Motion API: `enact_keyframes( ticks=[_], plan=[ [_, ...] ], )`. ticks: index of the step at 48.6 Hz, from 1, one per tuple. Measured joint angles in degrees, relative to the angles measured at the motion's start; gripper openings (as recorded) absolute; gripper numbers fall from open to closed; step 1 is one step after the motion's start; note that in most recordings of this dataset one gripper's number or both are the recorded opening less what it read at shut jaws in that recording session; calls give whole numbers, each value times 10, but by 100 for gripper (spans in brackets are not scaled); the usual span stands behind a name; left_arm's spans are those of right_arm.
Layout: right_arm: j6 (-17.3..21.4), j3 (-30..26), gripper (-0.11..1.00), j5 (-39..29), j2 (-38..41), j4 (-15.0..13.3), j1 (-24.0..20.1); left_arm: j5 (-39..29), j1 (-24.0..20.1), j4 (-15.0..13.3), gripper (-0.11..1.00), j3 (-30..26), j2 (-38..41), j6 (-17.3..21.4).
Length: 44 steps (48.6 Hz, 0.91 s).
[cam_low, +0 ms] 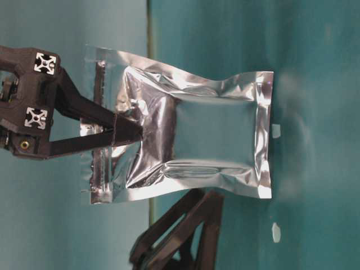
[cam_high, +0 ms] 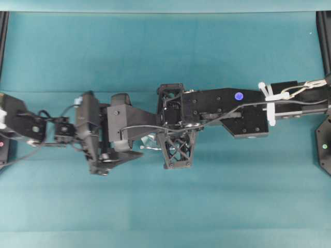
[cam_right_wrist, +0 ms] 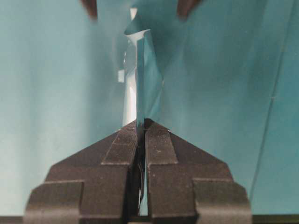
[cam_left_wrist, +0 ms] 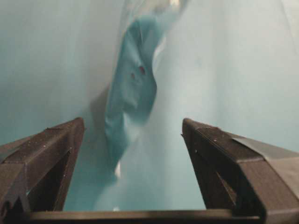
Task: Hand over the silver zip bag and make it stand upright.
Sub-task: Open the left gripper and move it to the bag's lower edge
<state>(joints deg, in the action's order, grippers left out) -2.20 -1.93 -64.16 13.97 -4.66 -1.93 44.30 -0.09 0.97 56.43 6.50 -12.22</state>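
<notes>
I should take over the silver zip bag and stand it upright, so I need to grab it by its loose end with my left gripper.
The silver zip bag hangs flat-on in the table-level view, crinkled, with its zip strip nearest the gripper that holds it. My right gripper is shut on its upper part. In the right wrist view the jaws pinch the bag, which shows edge-on. My left gripper is open, and the bag stands ahead between its fingers without touching them. Its fingertips flank the bag's near edge. From overhead only a sliver of the bag shows between the left gripper and the right gripper.
Teal cloth covers the table. Two small white specks lie on it near the bag's lower end. Black frame rails stand at the table's far corners. Both arms meet at the middle of the table.
</notes>
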Motion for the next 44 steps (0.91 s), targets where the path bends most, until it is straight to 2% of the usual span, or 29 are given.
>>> enact_keyframes(
  ticks=[11, 24, 33, 44],
  plan=[
    [1, 1, 1, 0, 0, 0, 0, 36, -1, 0, 91, -32, 58, -6],
    [1, 1, 1, 0, 0, 0, 0, 42, 0, 0, 91, -81, 107, -7],
    [1, 2, 1, 0, 0, 0, 0, 42, -1, -1, 91, -106, 125, -7],
    [1, 2, 1, 0, 0, 0, 0, 43, -1, 0, 90, -110, 129, -9]
  ],
)
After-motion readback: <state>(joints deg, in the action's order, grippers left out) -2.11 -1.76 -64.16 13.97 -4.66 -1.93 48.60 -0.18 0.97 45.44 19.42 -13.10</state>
